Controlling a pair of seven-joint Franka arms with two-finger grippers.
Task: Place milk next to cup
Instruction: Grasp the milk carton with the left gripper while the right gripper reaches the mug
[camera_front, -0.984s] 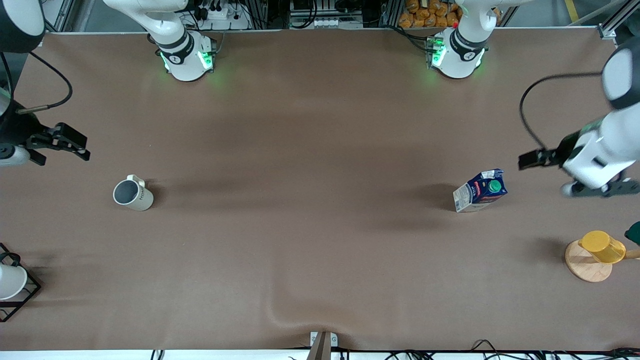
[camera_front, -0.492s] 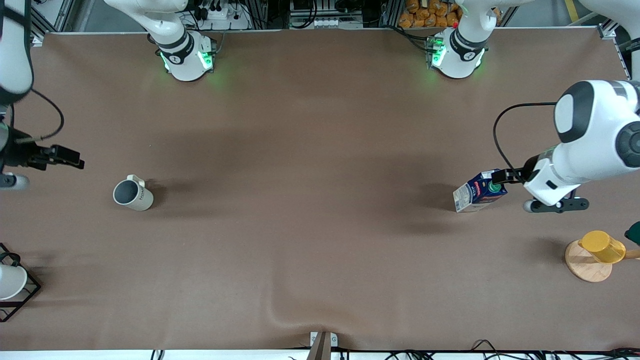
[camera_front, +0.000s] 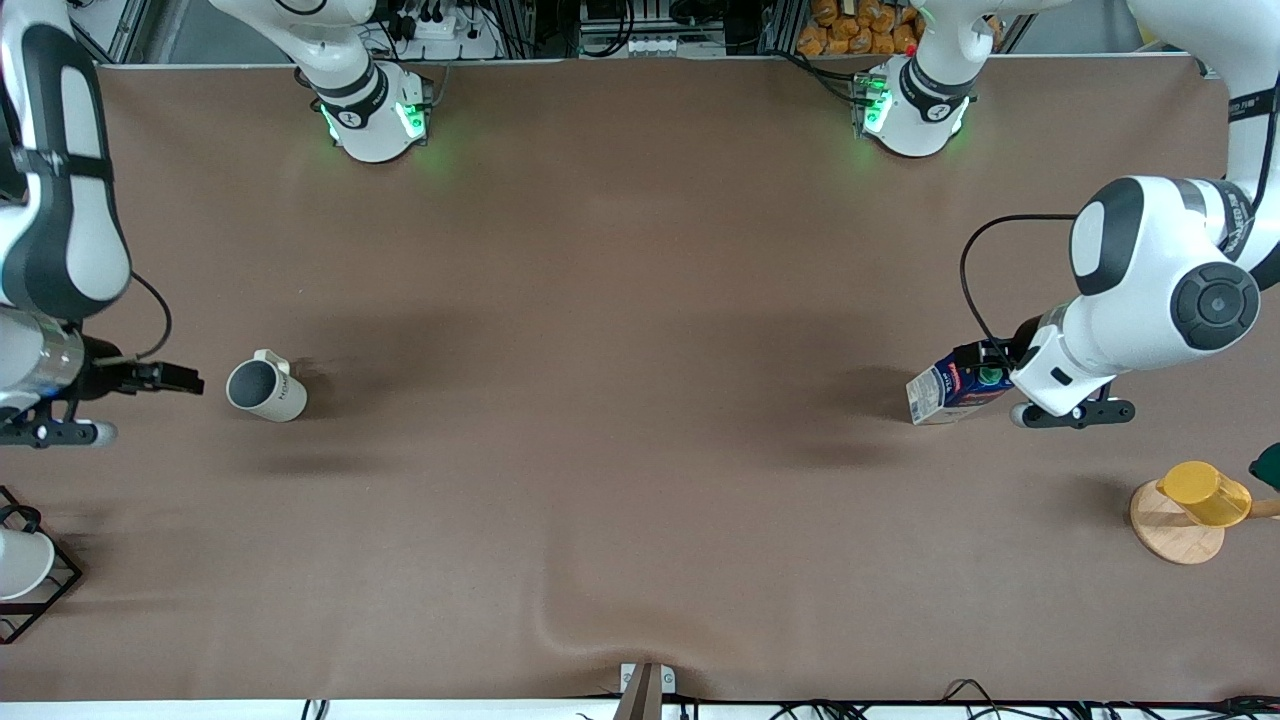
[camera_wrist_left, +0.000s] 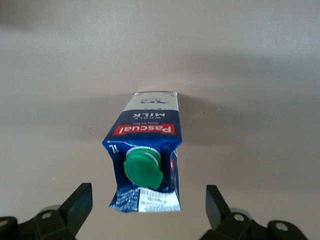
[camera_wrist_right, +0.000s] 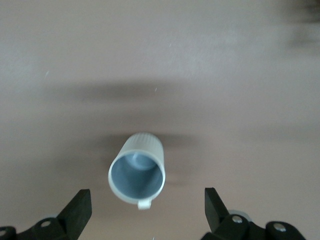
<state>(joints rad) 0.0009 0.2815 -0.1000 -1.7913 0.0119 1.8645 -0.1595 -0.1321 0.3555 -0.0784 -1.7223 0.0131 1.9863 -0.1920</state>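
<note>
The robot's right gripper next needs to pinch the cup by its rim (camera_front: 232, 385), so that it can bring the cup beside the milk (camera_front: 938, 392).
The milk (camera_front: 938, 392), a dark blue carton with a green cap, stands on the brown table toward the left arm's end. My left gripper (camera_front: 982, 360) is at its top, open. In the left wrist view the milk (camera_wrist_left: 147, 137) lies between the two fingers (camera_wrist_left: 79, 202), which do not touch it. The cup (camera_front: 266, 389), a beige mug with a grey inside, stands upright toward the right arm's end. My right gripper (camera_front: 185, 379) is open just beside it. In the right wrist view the cup (camera_wrist_right: 137, 172) sits just ahead of the spread fingers (camera_wrist_right: 215, 205), untouched.
A yellow cup (camera_front: 1205, 492) hangs on a wooden mug stand with a round base (camera_front: 1172, 535) at the left arm's end, with a dark green thing (camera_front: 1268, 465) at the edge. A black wire rack (camera_front: 50, 590) with a white cup (camera_front: 18, 565) stands at the right arm's end.
My left gripper has swung in from the table's end to the milk's top. My right gripper has moved in beside the cup. Milk and cup have not moved.
</note>
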